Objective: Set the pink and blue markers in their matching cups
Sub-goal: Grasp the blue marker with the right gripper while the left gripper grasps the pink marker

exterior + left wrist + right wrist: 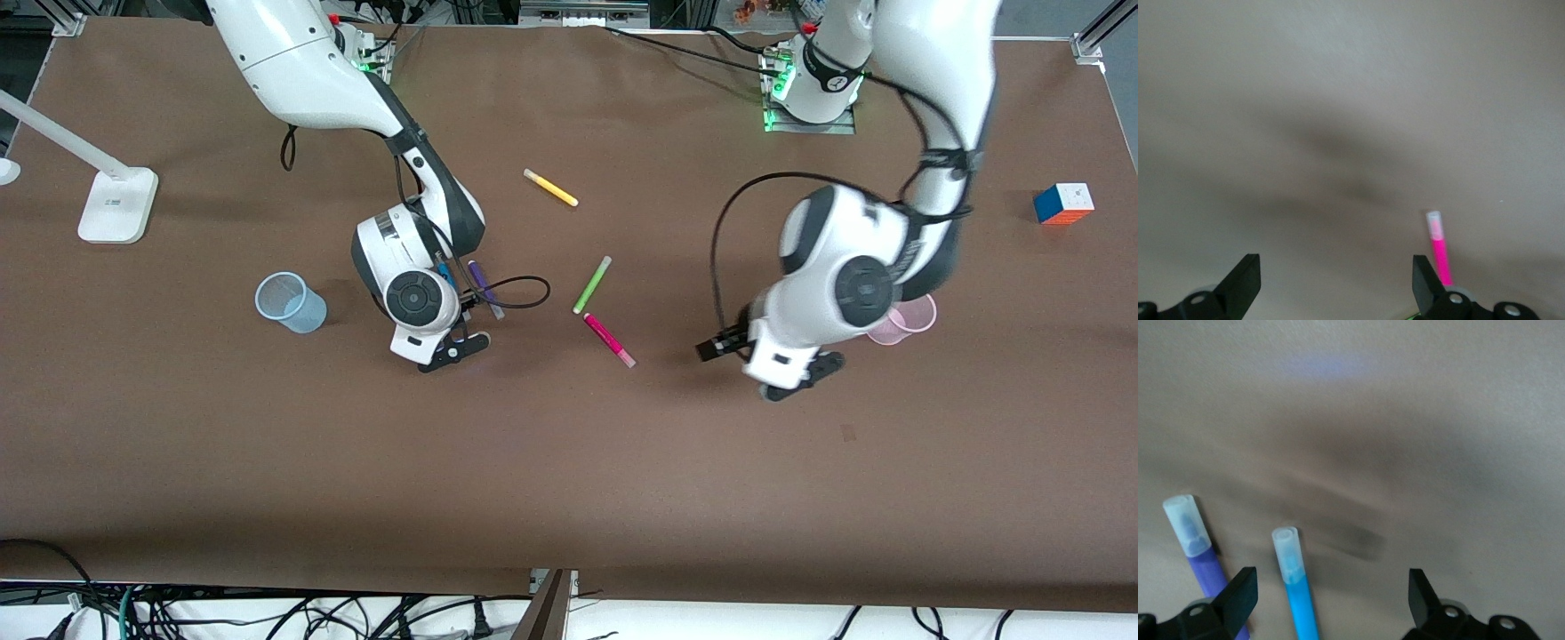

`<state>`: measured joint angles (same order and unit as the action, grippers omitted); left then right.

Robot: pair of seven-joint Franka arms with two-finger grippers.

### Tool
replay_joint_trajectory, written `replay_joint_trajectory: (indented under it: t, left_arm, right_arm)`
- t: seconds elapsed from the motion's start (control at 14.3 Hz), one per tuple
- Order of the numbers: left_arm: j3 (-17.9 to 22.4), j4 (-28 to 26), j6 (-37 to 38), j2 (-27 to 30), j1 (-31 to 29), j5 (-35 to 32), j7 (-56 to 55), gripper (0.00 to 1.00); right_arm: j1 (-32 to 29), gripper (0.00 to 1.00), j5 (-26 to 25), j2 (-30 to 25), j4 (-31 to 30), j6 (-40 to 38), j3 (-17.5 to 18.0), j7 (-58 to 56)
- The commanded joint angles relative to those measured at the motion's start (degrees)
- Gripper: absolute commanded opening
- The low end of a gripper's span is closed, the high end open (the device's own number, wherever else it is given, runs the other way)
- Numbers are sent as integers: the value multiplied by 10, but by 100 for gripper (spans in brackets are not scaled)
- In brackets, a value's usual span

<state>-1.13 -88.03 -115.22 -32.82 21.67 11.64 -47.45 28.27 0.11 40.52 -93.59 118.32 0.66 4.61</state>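
Note:
The blue marker needs to get into the matching cup. My right gripper will grab it by its cap end [1291,560] next.
The blue marker [1297,587] lies on the table between my right gripper's open fingers, cap pointing away from the wrist; in the front view only a bit of it [442,269] shows under the right arm. My right gripper [1331,597] hangs low over it [442,331]. The pink marker [609,340] lies mid-table and shows in the left wrist view [1439,250] beside one finger. My left gripper [1336,280] is open and empty above bare table [796,373]. The pale blue cup [289,302] stands toward the right arm's end. The pale pink cup [907,320] is partly hidden by the left arm.
A dark purple marker [484,286] lies beside the blue one, also in the right wrist view [1198,553]. A lime-green marker [592,284] touches the pink marker's end. A yellow marker [550,188], a puzzle cube [1063,204] and a white lamp base [116,200] lie farther out.

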Motion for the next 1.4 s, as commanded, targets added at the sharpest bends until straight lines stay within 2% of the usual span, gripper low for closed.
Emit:
replay_joint_trajectory:
  t: [0.0,0.14,0.28,0.35,0.42,0.49,0.63,0.7,0.91,0.98,1.05,1.26,1.33]
  left_arm:
    - [10,46,-61,-67,60,7,-91,100]
    - [9,39,-139,-94,71,9,-147,100]
    - [10,40,-174,-116,94,8,-200,100]
    - [10,39,-198,-128,98,8,-207,100]
    - [9,39,-209,-138,103,8,-213,100]
    - [10,39,-211,-148,104,8,-215,100]
    - [10,39,-219,-156,108,8,-216,97]
    - [9,39,-221,-158,108,10,-217,61]
    - [9,40,-221,-166,112,8,-220,34]
    - [9,40,-221,-167,119,8,-220,33]
    - [9,38,-221,-167,121,8,-220,31]
    - [10,38,-218,-167,124,2,-211,0]
    - [10,42,-212,-165,123,2,-214,0]
  right_arm:
    - [13,100,4,7,0,17,-5,8]
    - [19,94,4,16,0,30,-5,10]
    - [22,79,3,21,0,34,-6,10]
    - [21,66,2,21,-1,33,-6,9]
    - [21,46,1,20,0,33,-6,8]
    - [20,31,1,20,0,32,-6,8]
    - [19,6,2,19,1,31,-6,8]
    - [17,0,2,19,1,32,-6,6]
    - [15,0,2,11,4,31,-10,-3]
    - [7,0,2,-1,5,28,-13,-21]
    - [-5,0,2,-16,6,26,-13,-55]
    - [-57,0,9,-67,8,-3,-13,-203]
    - [-77,0,9,-86,14,-35,-12,-250]
